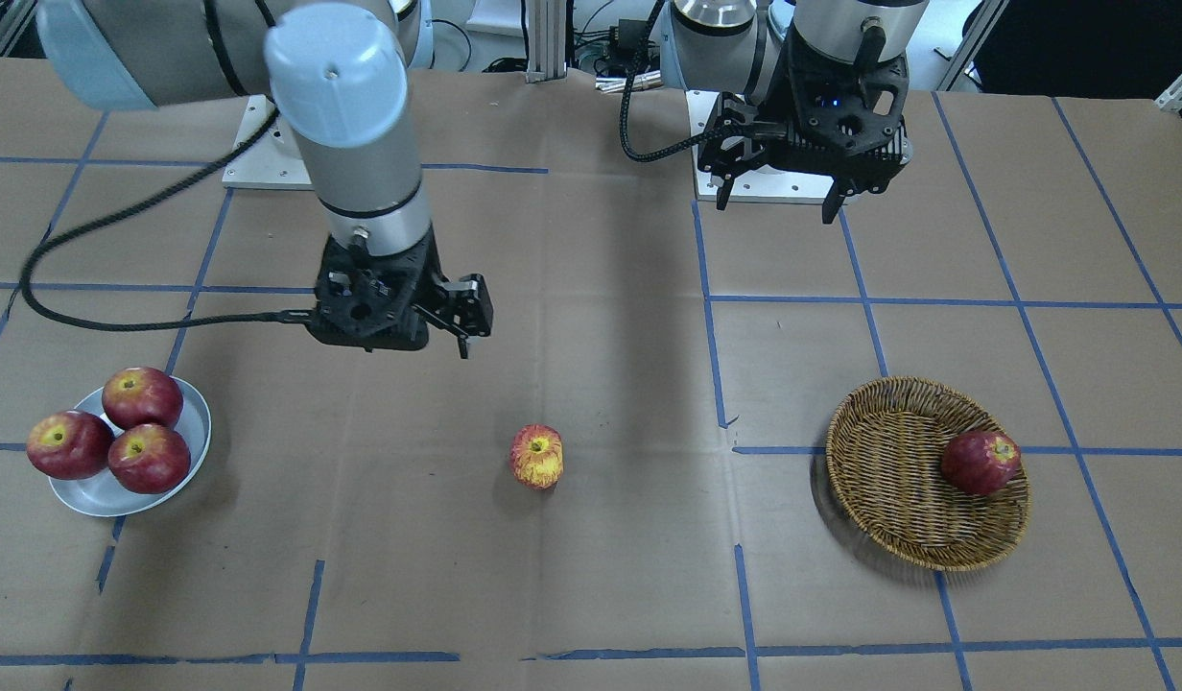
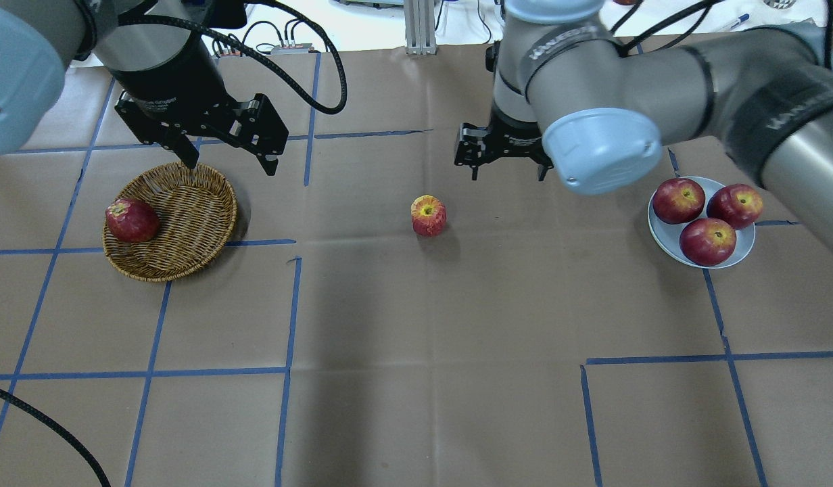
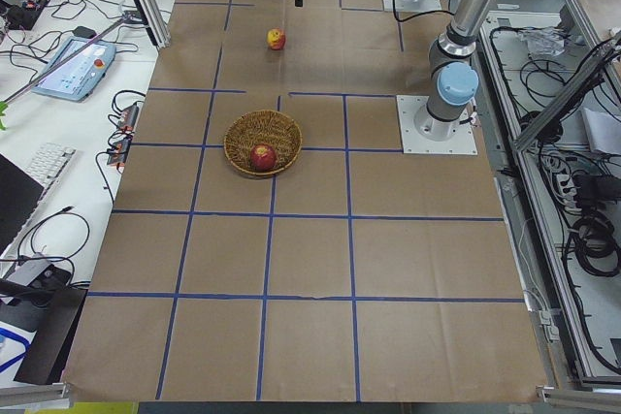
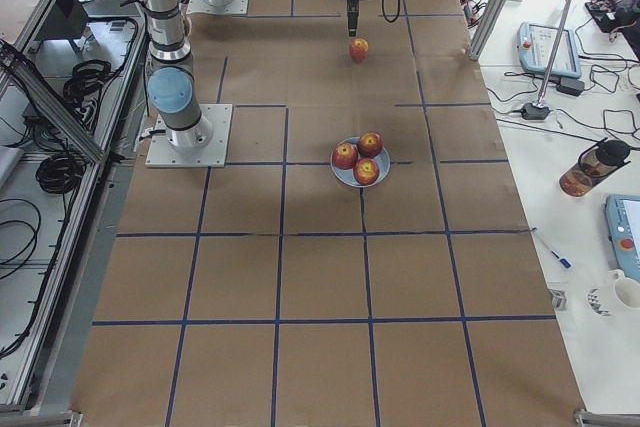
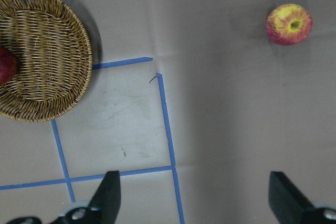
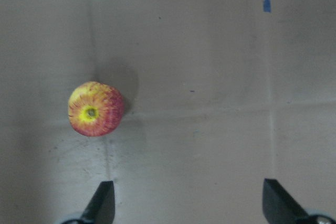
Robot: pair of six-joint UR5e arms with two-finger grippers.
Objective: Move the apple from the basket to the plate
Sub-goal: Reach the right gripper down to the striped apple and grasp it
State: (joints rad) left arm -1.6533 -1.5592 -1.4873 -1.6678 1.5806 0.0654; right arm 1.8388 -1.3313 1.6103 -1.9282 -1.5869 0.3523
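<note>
My right gripper should next take hold of the yellow-streaked apple by its round sides, so that I can add it to the plate of apples.
The yellow-streaked apple stands on the bare table, midway between basket and plate; it also shows in the front view. The wicker basket at the left holds one dark red apple. The pale plate at the right carries three dark red apples. My left gripper hangs open and empty above the table, behind the basket and to its right. My right gripper hangs open and empty just short of the apple, which sits left of its fingers in the right wrist view. The left wrist view shows the apple at the upper right.
Brown paper with blue tape lines covers the table. A cable loops from the right arm over the table. Both arm bases stand at the robot's edge of the table.
</note>
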